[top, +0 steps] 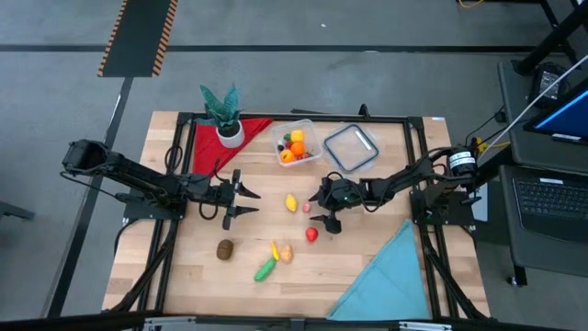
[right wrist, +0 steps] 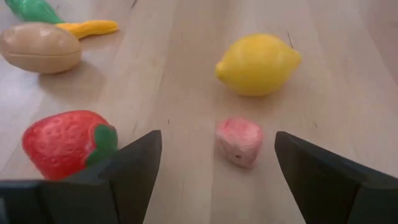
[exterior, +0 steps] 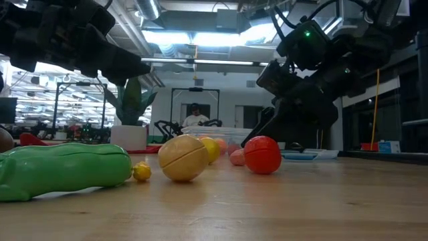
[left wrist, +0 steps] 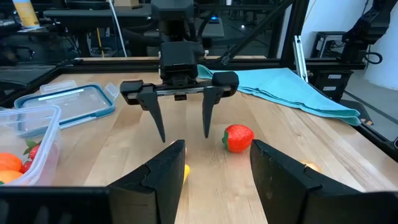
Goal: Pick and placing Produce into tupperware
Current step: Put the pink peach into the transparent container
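Note:
It isn't time to close my right gripper yet: my fingers are still above the piece in the right wrist view, so the gripper needs to first go down to the pink piece [right wrist: 239,142].
Loose produce lies mid-table: a yellow lemon [top: 291,202] [right wrist: 258,64], a small pink piece [top: 306,208] [right wrist: 239,142], a red strawberry [top: 311,234] [right wrist: 65,143], a brown fruit [top: 225,248], and near the front a green vegetable [top: 265,268], a yellow piece [top: 275,250] and a tan one [top: 287,253]. The clear tupperware [top: 297,144] stands farther back with several pieces inside. My right gripper [top: 315,208] [right wrist: 217,180] is open, low over the table, its fingers on either side of the pink piece without touching. My left gripper [top: 255,203] [left wrist: 214,168] is open, left of the lemon, facing the right gripper.
A clear lid with a blue rim [top: 350,147] lies right of the tupperware. A potted plant [top: 225,115] stands on a red cloth [top: 207,147] at the far left. A teal cloth [top: 386,276] covers the near right corner. A person [exterior: 195,117] sits in the room behind.

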